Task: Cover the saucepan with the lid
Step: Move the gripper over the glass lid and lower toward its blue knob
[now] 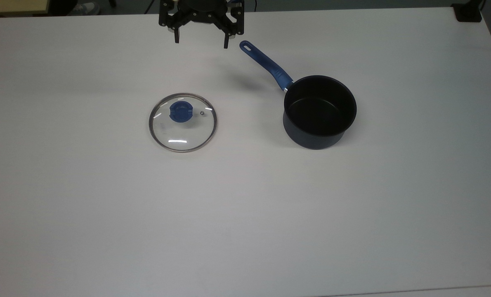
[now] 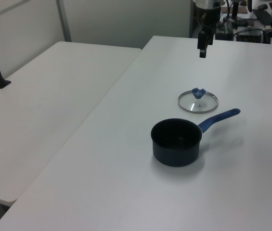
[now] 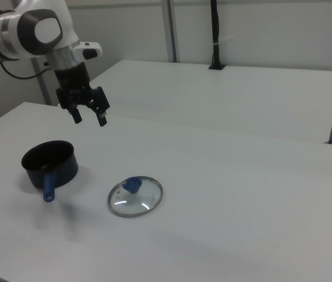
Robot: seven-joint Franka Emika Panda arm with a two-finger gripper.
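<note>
The glass lid (image 2: 198,101) lies flat and wide on the tabletop, so my gripper next needs to grab the blue knob (image 2: 199,93) that stands up narrow on top.
The glass lid (image 1: 182,122) with its blue knob lies flat on the white table (image 1: 245,206), left of centre in the top view. It also shows as the lid (image 2: 198,101) and the lid (image 3: 135,196). The dark saucepan (image 1: 319,111) stands upright and empty to the top view's right, its blue handle pointing up-left. The same saucepan (image 2: 176,142) and saucepan (image 3: 49,164) appear in the side views. My gripper (image 1: 201,41) hangs open high above the table near its far edge, apart from both; it shows as the gripper (image 3: 90,118) and gripper (image 2: 202,52).
A second white table (image 2: 44,110) adjoins the work table. A black post (image 3: 215,35) stands on it, and a black object (image 1: 468,12) sits at the work table's far right corner in the top view.
</note>
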